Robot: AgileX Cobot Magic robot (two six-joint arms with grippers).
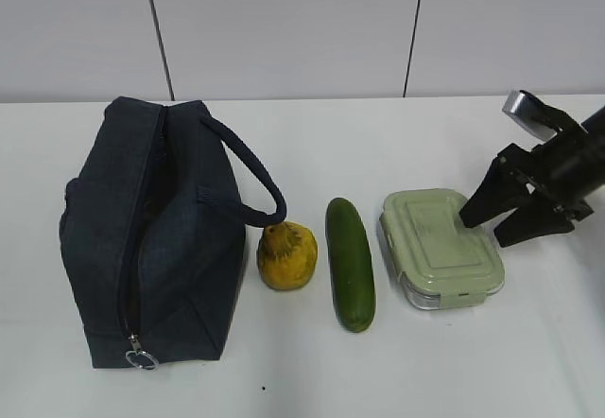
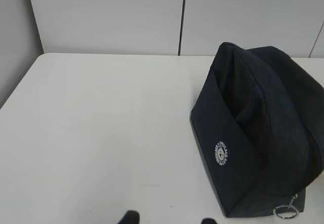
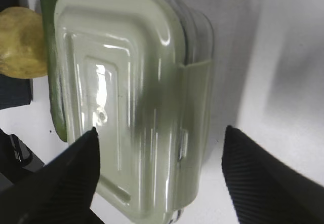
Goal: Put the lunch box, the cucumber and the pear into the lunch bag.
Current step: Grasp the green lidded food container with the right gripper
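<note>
My right gripper is supposed to grab the lunch box by its long lidded side [image 1: 484,240] next, to pack it into the lunch bag [image 1: 142,238].
The dark navy lunch bag [image 1: 142,238] lies at the left, its zipper ring [image 1: 140,357] at the near end and its top slit looking parted. The yellow pear [image 1: 286,255], the dark green cucumber [image 1: 350,262] and the pale green-lidded lunch box [image 1: 440,246] lie in a row to its right. My right gripper [image 1: 484,231] is open at the box's right end. In the right wrist view [image 3: 161,133] one finger is over the lid [image 3: 136,97] and the other over bare table. My left gripper [image 2: 169,219] is open and empty, left of the bag [image 2: 263,133].
The white table [image 1: 312,380] runs back to a grey panelled wall [image 1: 284,21]. The bag's looped handle [image 1: 255,182] arches toward the pear. The pear [image 3: 20,41] and a strip of cucumber [image 3: 50,82] show beyond the box in the right wrist view.
</note>
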